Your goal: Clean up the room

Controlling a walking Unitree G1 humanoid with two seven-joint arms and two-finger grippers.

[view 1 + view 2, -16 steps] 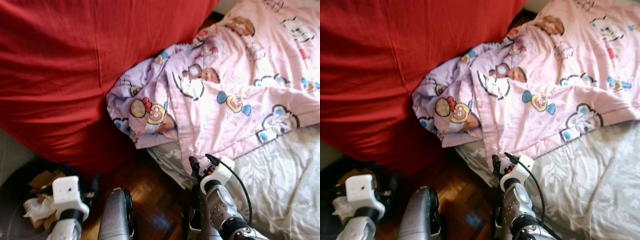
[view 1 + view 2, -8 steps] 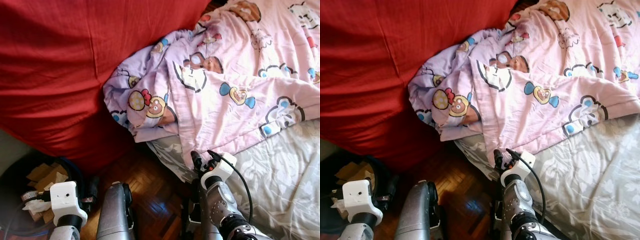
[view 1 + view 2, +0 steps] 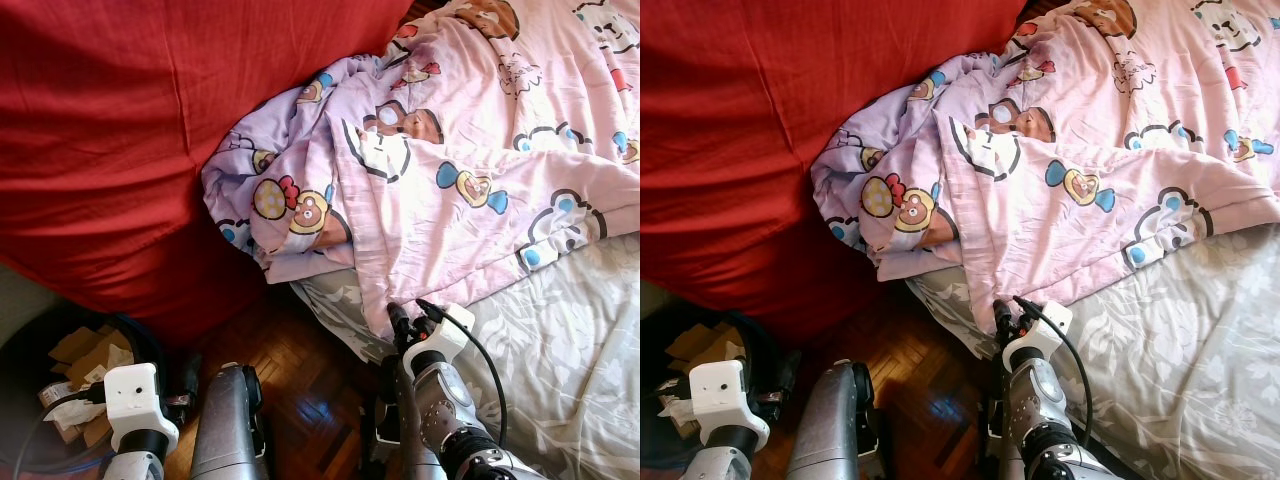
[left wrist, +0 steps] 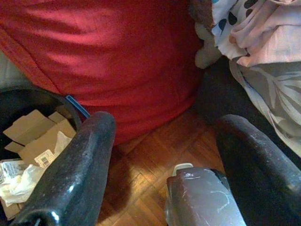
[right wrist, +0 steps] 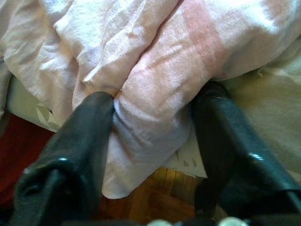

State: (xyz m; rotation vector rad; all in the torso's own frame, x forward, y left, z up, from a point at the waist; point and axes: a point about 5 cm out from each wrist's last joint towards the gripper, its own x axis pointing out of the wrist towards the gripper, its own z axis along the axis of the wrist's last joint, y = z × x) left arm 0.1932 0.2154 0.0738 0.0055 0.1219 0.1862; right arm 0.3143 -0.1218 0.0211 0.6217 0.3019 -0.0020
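My right gripper grabs the pink blanket (image 3: 450,190) by its hanging corner fold (image 3: 382,316) next, since that fold stands free while the rest lies spread over the mattress.
A pink cartoon-print blanket (image 3: 450,190) lies rumpled on the bed, its lower corner hanging over the bed's edge. My right gripper (image 3: 400,322) is at that corner. In the right wrist view its fingers (image 5: 89,141) stand open with a fold of the blanket (image 5: 155,94) between them, the fabric touching the inner side of one finger. My left gripper (image 4: 160,141) hangs low on the left, open and holding nothing, above the wooden floor beside a black bin (image 3: 25,370).
A big red cushion (image 3: 120,130) presses against the blanket on the left. The bin holds cardboard scraps (image 3: 85,345) and crumpled paper. A grey leaf-patterned sheet (image 3: 570,350) covers the mattress. Parquet floor (image 3: 300,365) shows between bed and bin, with my silver leg (image 3: 225,430) over it.
The camera has shifted a little, so the whole scene sits slightly differently. My right gripper has stayed about where it was at the blanket's corner. The left arm has barely moved.
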